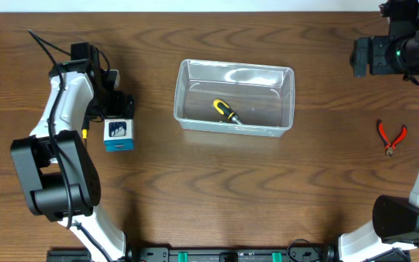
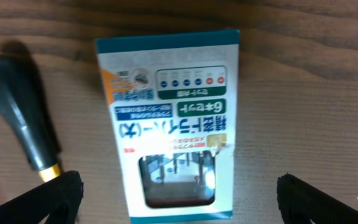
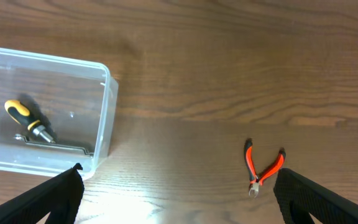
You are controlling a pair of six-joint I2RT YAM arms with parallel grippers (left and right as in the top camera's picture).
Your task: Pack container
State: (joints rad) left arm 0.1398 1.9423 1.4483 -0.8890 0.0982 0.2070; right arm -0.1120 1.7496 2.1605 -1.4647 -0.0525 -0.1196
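Note:
My left gripper grabs the small blue-and-white box's long sides next, across its narrow width, leaving the box's bottom free to pack the container (image 1: 183, 94).
The clear container (image 1: 183, 94) stands mid-table with a yellow-and-black stubby screwdriver (image 1: 226, 110) lying inside; the right wrist view shows the container's wall (image 3: 106, 118) and the screwdriver (image 3: 30, 121) too. My left gripper (image 1: 116, 108) hovers open over the small blue-and-white box (image 1: 118, 134). In the left wrist view the box (image 2: 169, 112) lies flat between the spread fingers of the left gripper (image 2: 179, 196), which do not touch it. My right gripper (image 1: 364, 57) is high at the far right, open and empty (image 3: 178, 186).
Red-handled pliers (image 1: 391, 137) lie on the wood near the right edge, also seen close to the right finger (image 3: 263, 167). A black tool handle with a gold collar (image 2: 20, 118) lies left of the box.

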